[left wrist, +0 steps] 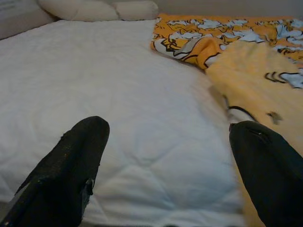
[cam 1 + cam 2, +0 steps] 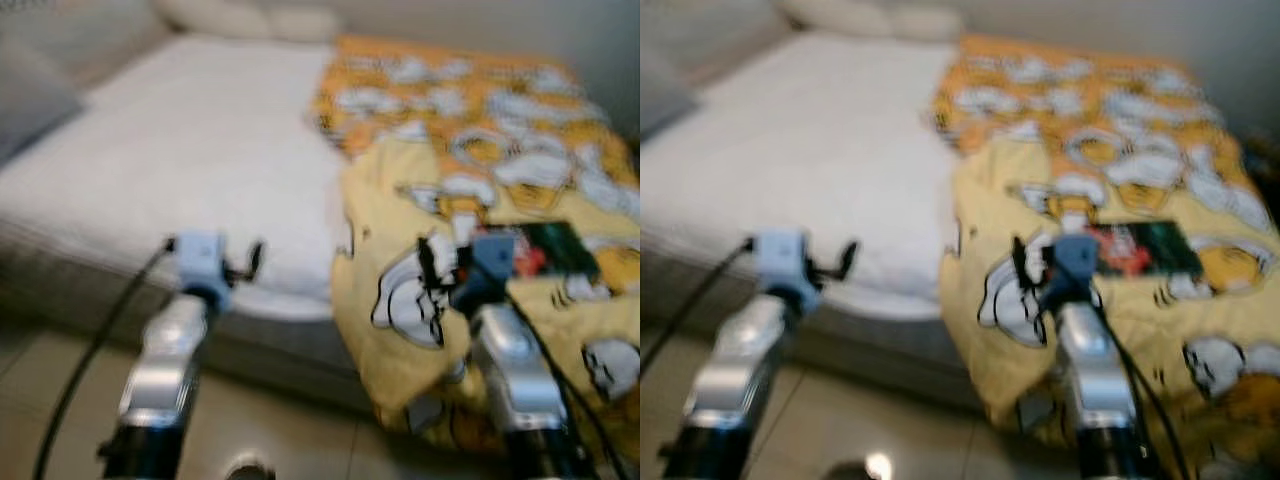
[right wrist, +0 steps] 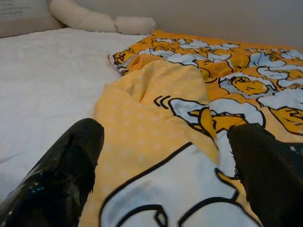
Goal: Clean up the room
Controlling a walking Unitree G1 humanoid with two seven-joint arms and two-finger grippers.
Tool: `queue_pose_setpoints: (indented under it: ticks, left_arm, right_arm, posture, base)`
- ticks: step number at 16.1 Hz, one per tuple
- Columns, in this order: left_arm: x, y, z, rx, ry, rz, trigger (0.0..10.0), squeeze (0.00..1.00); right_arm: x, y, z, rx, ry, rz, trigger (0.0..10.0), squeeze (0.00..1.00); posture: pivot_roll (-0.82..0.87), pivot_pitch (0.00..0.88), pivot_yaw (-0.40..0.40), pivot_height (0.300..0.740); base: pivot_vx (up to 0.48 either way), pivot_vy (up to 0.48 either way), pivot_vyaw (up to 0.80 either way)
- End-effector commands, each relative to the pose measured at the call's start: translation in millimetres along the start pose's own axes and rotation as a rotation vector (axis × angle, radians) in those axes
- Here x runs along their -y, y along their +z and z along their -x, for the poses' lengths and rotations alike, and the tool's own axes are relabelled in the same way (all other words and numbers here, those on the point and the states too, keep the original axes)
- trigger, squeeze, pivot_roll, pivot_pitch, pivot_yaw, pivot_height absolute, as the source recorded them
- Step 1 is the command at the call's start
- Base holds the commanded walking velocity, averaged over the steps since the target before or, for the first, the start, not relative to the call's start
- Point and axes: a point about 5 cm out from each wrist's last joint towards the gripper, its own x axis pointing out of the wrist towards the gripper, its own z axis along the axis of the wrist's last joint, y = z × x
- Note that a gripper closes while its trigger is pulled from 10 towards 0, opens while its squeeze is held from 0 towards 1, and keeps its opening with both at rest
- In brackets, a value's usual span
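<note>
My right gripper grabs the book by its thin edge (image 2: 556, 276) next, since the book lies flat with its broad cover (image 2: 550, 248) up, too wide for the gripper's fingers.
A white mattress (image 2: 190, 150) fills the left half of the bed. A yellow and orange cartoon blanket (image 2: 470, 130) covers the right half, and its rumpled front part hangs over the near edge toward the floor. A flat dark item with red and green print (image 2: 1140, 250) lies on the blanket. My left gripper (image 1: 168, 137) is open, held up before the mattress edge with nothing between its fingers (image 1: 71, 165). My right gripper (image 3: 165, 137) is open too, just above the folded blanket edge, close to the dark item.
Cream pillows (image 2: 250, 18) lie at the head of the bed against the wall. A grey cushion (image 2: 30, 95) sits at the far left. Pale tiled floor (image 2: 280, 420) runs between me and the bed front.
</note>
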Motion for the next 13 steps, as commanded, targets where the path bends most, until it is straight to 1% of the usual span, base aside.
queue_pose_setpoints:
  ticks: [1, 13]
  left_arm:
    - [-5.3, 3.1, -0.2, 0.008, 0.017, -0.015, 10.0, 1.0]
    - [-5.6, 3.2, -1.9, 0.006, 0.019, -0.024, 10.0, 1.0]
  right_arm:
    - [-2.2, 6.8, -2.4, 0.025, 0.011, 0.002, 10.0, 1.0]
    - [-0.9, 6.5, -4.1, 0.018, 0.008, 0.001, 10.0, 1.0]
  posture:
    - [0.05, 0.0, -0.005, 0.74]
    - [0.05, 0.0, -0.006, 0.74]
  base:
    - [0.0, -0.435, 0.8]
    - [0.0, -0.435, 0.8]
